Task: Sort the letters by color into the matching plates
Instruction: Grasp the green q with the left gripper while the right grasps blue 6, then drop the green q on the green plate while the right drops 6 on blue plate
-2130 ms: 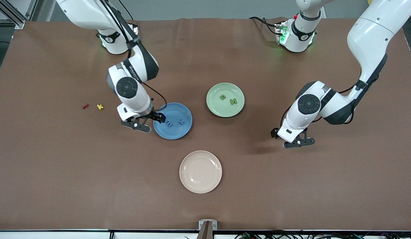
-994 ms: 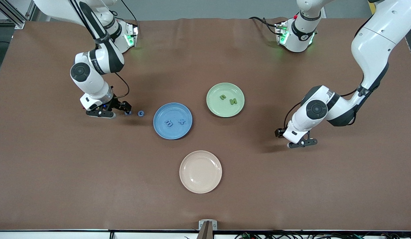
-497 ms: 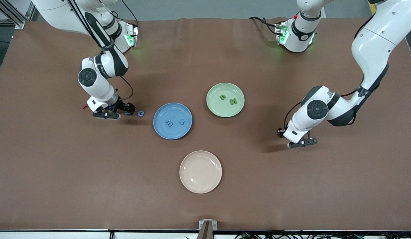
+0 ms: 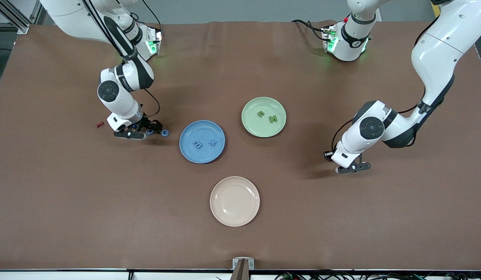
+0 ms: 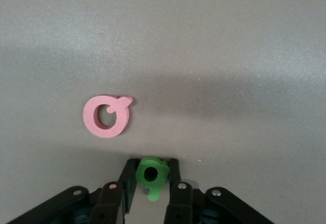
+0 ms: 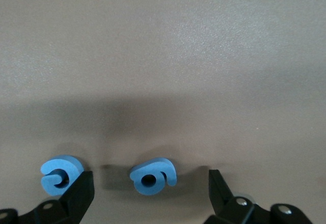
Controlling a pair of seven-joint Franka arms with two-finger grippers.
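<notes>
My right gripper's fingers reach down to the table on either side of the blue letter, so closing now would catch it and it is time to close.
The blue plate [image 4: 190,134] holds two blue letters [image 4: 197,145]. On the pale green plate [image 4: 251,125] lie two green letters [image 4: 260,113]. My right gripper [image 4: 148,130] [image 6: 148,179] is low at the table beside the blue plate, toward the right arm's end. It is open around a blue letter [image 6: 152,175] [image 4: 149,132]. A second blue letter [image 6: 61,174] [image 4: 165,133] lies just outside one finger. My left gripper [image 4: 351,168] [image 5: 152,165] is down at the table toward the left arm's end, shut on a green letter [image 5: 152,175].
A pink letter [image 5: 106,115] lies close to the left gripper. A red letter [image 4: 100,124] lies beside the right gripper, toward the right arm's end. A cream plate [image 4: 234,201] sits nearer the front camera than the other two plates.
My left gripper has shut on the green letter. My right gripper slid along the table toward the blue plate and now straddles a blue letter, uncovering the red letter.
</notes>
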